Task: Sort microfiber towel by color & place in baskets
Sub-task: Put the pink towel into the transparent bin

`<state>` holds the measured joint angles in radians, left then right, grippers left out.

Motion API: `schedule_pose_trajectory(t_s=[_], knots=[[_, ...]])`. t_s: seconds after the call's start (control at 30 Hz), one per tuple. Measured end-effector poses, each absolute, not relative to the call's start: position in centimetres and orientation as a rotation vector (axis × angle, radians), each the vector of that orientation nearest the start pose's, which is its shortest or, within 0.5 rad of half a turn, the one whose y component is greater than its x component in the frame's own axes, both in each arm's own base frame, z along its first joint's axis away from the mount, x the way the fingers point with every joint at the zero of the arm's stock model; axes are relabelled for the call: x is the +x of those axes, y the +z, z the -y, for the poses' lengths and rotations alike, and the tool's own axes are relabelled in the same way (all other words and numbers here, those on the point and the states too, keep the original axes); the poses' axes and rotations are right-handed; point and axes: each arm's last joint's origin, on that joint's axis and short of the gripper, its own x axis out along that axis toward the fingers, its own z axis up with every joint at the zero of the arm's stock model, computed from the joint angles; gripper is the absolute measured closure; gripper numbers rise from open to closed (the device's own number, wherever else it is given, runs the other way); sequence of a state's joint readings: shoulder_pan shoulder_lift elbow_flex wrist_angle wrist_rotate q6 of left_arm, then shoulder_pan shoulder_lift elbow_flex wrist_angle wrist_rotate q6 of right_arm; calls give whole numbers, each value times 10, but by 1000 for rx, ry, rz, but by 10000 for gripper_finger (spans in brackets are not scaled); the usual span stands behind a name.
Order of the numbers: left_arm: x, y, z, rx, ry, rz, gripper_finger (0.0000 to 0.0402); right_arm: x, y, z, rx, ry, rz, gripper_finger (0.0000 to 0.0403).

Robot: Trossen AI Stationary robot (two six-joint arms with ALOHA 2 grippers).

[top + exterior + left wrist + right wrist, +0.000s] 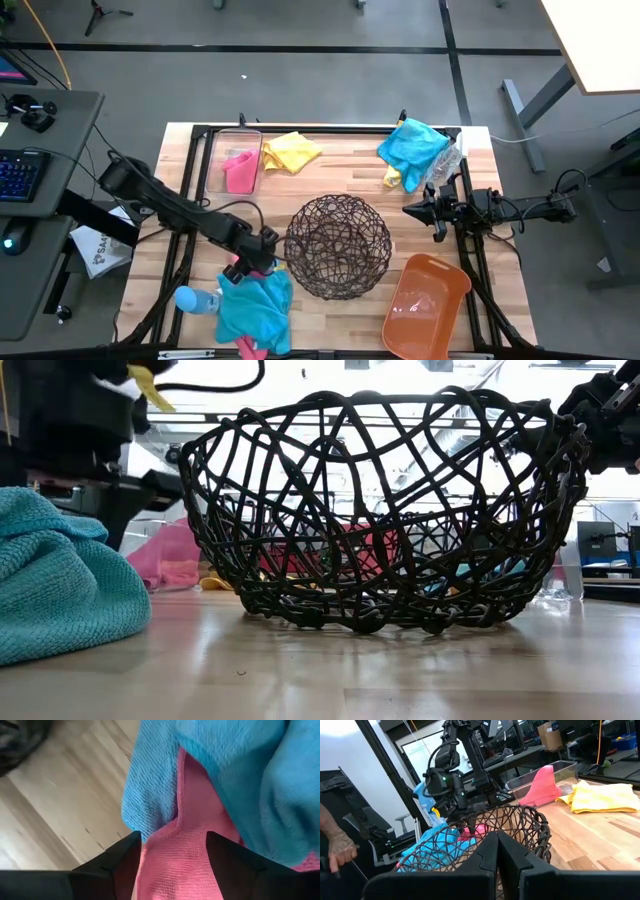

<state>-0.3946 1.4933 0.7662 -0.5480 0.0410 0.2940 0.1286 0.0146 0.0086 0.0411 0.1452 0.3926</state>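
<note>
My left gripper should close on the pink towel at its raised fold (pixel 174 854) now. Its two fingers reach down on both sides of the fold, level with the teal corner (pixel 140 817), so they would hold it.
At the table's near left a teal towel (pixel 258 305) lies heaped over a pink towel (pixel 185 855); a pink strip shows at the heap's far edge. My left gripper (pixel 172 836) points down over that strip, open, one finger on each side of the pink cloth. Another pink towel (pixel 240 170) lies in the clear bin (pixel 216 150) at the far left. A yellow towel (pixel 292 152) lies beside the bin. A second teal towel (pixel 412 148) lies at the far right. The wire basket (pixel 338 245) stands mid-table. My right gripper (pixel 410 210) waits shut at the right. My left gripper comes at the pink towel from above, pointing steeply down. A raised fold of the pink cloth (pixel 175 870) lies between its open fingers (pixel 125 862), beside the teal towel's edge. Whether the fingertips touch the cloth I cannot tell.
A light-blue bottle (pixel 190 298) lies left of the heap. The orange tub (pixel 425 305) stands at the near right. A clear bottle (pixel 446 165) lies by the far-right teal towel, which has yellow cloth (pixel 392 178) under it. A person's hand (pixel 340 850) shows beyond the table.
</note>
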Motion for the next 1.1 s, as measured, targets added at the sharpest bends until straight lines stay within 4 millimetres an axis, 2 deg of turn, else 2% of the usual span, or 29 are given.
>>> schedule_pose_trajectory(t_s=[0.07,0.13,0.27,0.3,0.43,0.57,0.7,0.83,0.97,1.1], knots=[[232,153,98,490,-572,-1219,215,97,169,-8,397,-9,37,402],[232,151,98,497,-577,-1223,253,97,169,-8,397,-9,38,402],[232,154,98,484,-567,-1223,370,97,169,-8,397,-9,37,402],[232,156,96,466,-552,-1230,385,97,169,-8,397,-9,38,402],[226,175,86,392,-481,-1278,396,97,169,-9,397,-5,36,402],[208,210,72,345,-426,-1284,400,97,169,-8,397,-6,37,402],[183,257,57,399,-329,-1251,401,97,169,-8,397,-6,37,402],[163,307,45,426,-223,-1148,401,97,169,-8,397,-6,37,402],[156,349,41,421,-183,-1013,401,97,169,-8,397,-6,37,402],[160,382,44,373,-167,-920,401,97,169,-8,397,-7,37,402]])
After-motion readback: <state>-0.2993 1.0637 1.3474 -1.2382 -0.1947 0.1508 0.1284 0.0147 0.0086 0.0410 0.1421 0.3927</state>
